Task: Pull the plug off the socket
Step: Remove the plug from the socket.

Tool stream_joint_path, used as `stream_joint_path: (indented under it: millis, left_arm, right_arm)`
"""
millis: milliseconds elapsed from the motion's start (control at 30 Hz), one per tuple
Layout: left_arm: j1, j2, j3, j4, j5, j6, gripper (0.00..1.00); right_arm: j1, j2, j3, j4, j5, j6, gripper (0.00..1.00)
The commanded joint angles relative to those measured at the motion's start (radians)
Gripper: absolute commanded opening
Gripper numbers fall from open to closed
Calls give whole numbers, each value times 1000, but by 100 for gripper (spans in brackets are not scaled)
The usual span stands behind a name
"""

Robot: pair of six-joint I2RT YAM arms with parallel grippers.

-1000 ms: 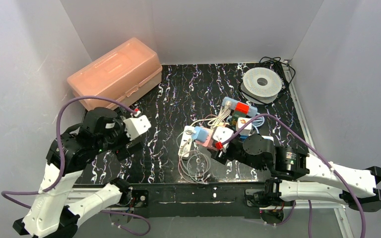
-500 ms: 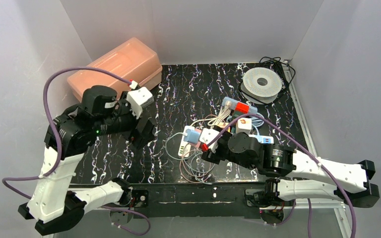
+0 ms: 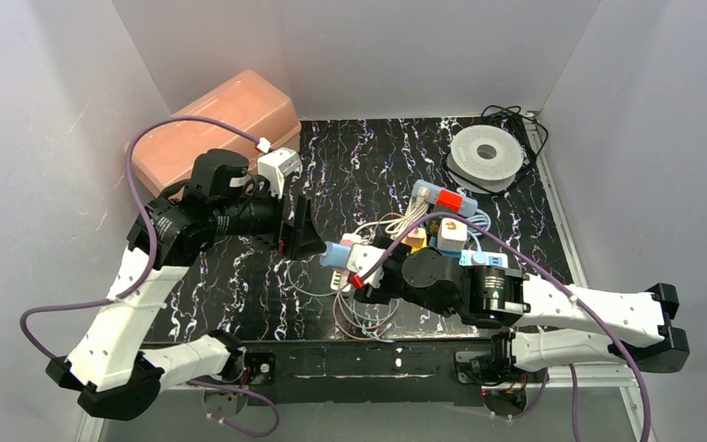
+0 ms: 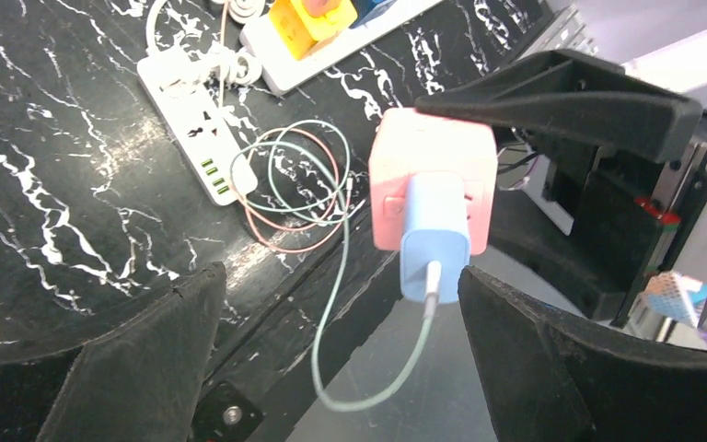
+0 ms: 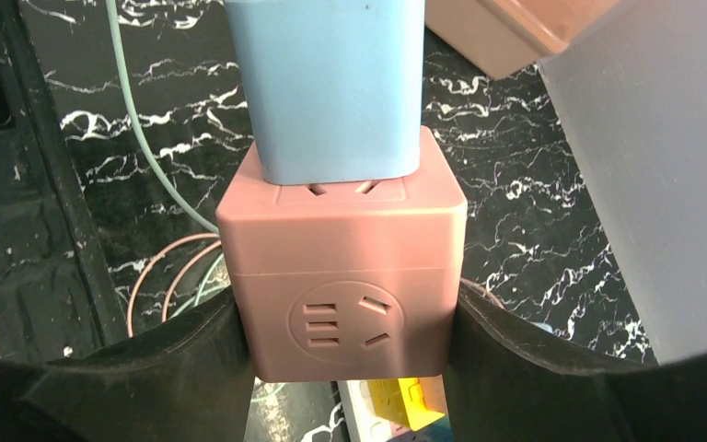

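The light-blue plug is on the socket. My left gripper needs to grab the plug by its opposite sides [image 3: 335, 255] [image 4: 435, 236] to pull it straight off and leave the cable free.
My right gripper [image 5: 345, 364] is shut on a pink cube socket [image 5: 345, 267], its fingers [image 5: 147, 368] pressing both side faces. A light-blue plug [image 5: 327, 87] sits pushed into the cube's far face. Seen from above, the socket [image 3: 353, 247] and plug [image 3: 333, 255] hang above the table's middle, the plug pointing left. My left gripper [image 3: 299, 235] stands open just left of the plug. In the left wrist view the plug [image 4: 434, 235] and socket [image 4: 433, 175] lie ahead of my open left gripper [image 4: 339, 276], close to the right finger. A pale green cable [image 4: 331, 304] droops from the plug.
A white power strip [image 4: 193, 120] with coiled cables [image 4: 295, 184] lies under the socket. More strips and coloured cubes [image 3: 442, 216] sit to the right. A peach plastic box [image 3: 230, 120] stands back left, a white filament spool [image 3: 486, 155] back right.
My right gripper has carried the pink socket and blue plug up and to the left. My left arm has swung right and forward, bringing its open gripper next to the plug.
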Motion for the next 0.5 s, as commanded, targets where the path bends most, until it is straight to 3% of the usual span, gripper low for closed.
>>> stream_joint_path:
  millis: [0, 300, 400, 467]
  left_arm:
    - [-1, -12, -42, 49, 82, -94, 98]
    - [-2, -50, -122, 95, 153, -128, 97]
    - [-1, -51, -121, 95, 180, -111, 81]
    - [-1, -58, -127, 98, 185, -102, 64]
  right_arm:
    - [8, 19, 83, 146, 26, -32, 1]
    - [8, 92, 128, 221, 22, -52, 1]
    - [8, 108, 139, 227, 21, -51, 1]
    - [8, 118, 148, 229, 18, -51, 1]
